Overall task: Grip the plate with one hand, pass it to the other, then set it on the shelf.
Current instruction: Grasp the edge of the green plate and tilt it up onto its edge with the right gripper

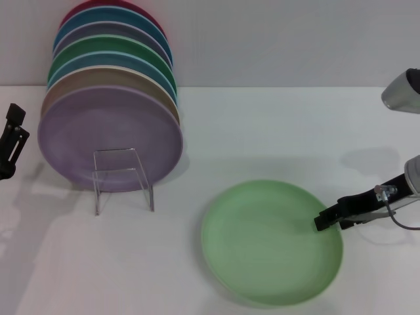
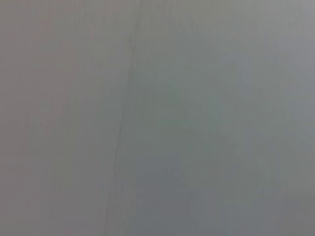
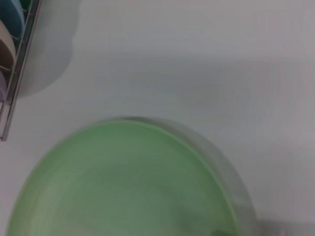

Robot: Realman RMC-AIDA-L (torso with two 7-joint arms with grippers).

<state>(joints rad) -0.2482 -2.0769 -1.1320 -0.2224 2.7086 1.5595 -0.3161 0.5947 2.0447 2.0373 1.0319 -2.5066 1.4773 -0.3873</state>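
My right gripper's fingers straddle the mint-green plate's rim, one inside, the other low over the table, so it is now time to close on it.
The pale mint-green plate lies flat on the white table at the front right. It also fills the lower part of the right wrist view. My right gripper reaches in low from the right, its black tip at the plate's right rim. My left gripper hangs at the far left edge, apart from everything. The wire rack stands at the left, its bent front bracket in front of a lilac plate. The left wrist view shows only a blank grey surface.
Several coloured plates stand on edge in a row behind the lilac one, running back towards the wall. The edge of the rack with these plates shows in a corner of the right wrist view. Bare white table lies between the rack and the mint-green plate.
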